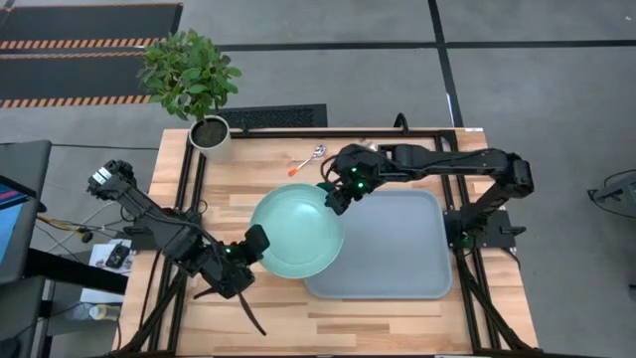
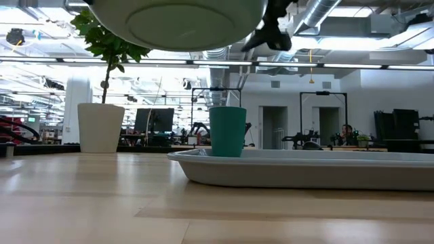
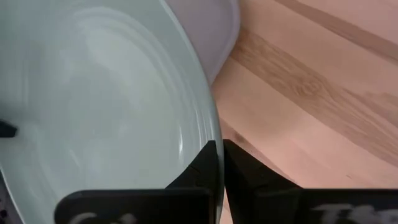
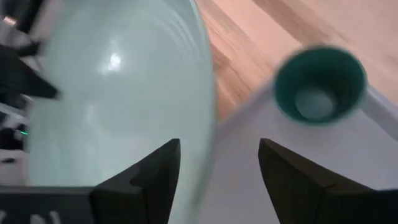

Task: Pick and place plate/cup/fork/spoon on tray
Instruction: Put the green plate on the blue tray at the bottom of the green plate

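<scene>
My right gripper grabs the mint-green plate by its rim [image 1: 328, 202] next, to set it on the blue-grey tray [image 1: 397, 249].
The mint-green plate [image 1: 296, 234] is lifted above the table, overlapping the left rim of the blue-grey tray [image 1: 397, 249]; the low view shows its underside [image 2: 180, 24]. My left gripper [image 1: 256, 243] is shut on the plate's near-left rim. My right gripper [image 1: 334, 197] is open at the plate's far-right rim; its fingers stand on either side of the rim [image 4: 208, 118]. The dark-green cup [image 4: 320, 84] stands upright in the tray's far-left corner [image 2: 227, 131]. The orange-handled spoon [image 1: 309, 159] lies on the table beyond the plate. The fork is not visible. My left gripper pinches the plate's rim [image 3: 210, 134] between its two fingers, one on the upper face and one beneath. The fingers come from the table's near-left side, angled steeply down. The plate is lifted clear of the table and tray, about level.
A white pot with a leafy plant [image 1: 209, 134] stands at the table's far-left corner [image 2: 100, 125]. The right and near parts of the tray [image 1: 417, 273] show bare. Bare wood [image 1: 397, 323] lies along the table's near edge.
</scene>
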Controlling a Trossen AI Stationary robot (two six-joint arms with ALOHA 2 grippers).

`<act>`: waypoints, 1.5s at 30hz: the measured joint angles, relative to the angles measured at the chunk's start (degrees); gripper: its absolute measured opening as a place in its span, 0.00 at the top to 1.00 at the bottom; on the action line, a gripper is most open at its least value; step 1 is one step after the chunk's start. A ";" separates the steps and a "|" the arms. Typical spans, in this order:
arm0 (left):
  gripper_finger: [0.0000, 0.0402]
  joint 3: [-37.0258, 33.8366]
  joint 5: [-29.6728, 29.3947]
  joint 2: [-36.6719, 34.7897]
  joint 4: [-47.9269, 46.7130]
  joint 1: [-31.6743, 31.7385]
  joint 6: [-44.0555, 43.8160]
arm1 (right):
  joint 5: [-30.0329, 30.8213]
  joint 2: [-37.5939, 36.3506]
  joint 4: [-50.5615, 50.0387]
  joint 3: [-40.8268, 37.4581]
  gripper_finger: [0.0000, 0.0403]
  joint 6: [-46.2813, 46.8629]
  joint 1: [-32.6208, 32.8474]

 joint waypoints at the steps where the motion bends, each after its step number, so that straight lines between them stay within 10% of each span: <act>1: 1.00 0.00 -0.02 0.00 0.04 0.00 0.00 | -0.04 0.37 -0.14 0.00 0.40 0.02 0.00; 21: 1.00 0.00 -0.38 0.00 1.04 0.46 0.00 | -2.14 0.51 -0.76 0.00 0.96 -0.70 -0.22; 28: 0.98 0.01 -1.61 0.00 1.74 0.63 -1.91 | 0.05 0.51 -0.82 0.00 0.98 0.17 -0.13; 39: 0.63 0.02 2.43 0.00 2.56 0.65 -1.12 | 0.00 0.51 -1.24 0.00 0.99 0.37 -0.13; 45: 0.44 0.02 -3.72 0.00 2.47 0.63 -16.43 | 1.26 0.51 -2.58 0.00 0.99 -0.27 -1.26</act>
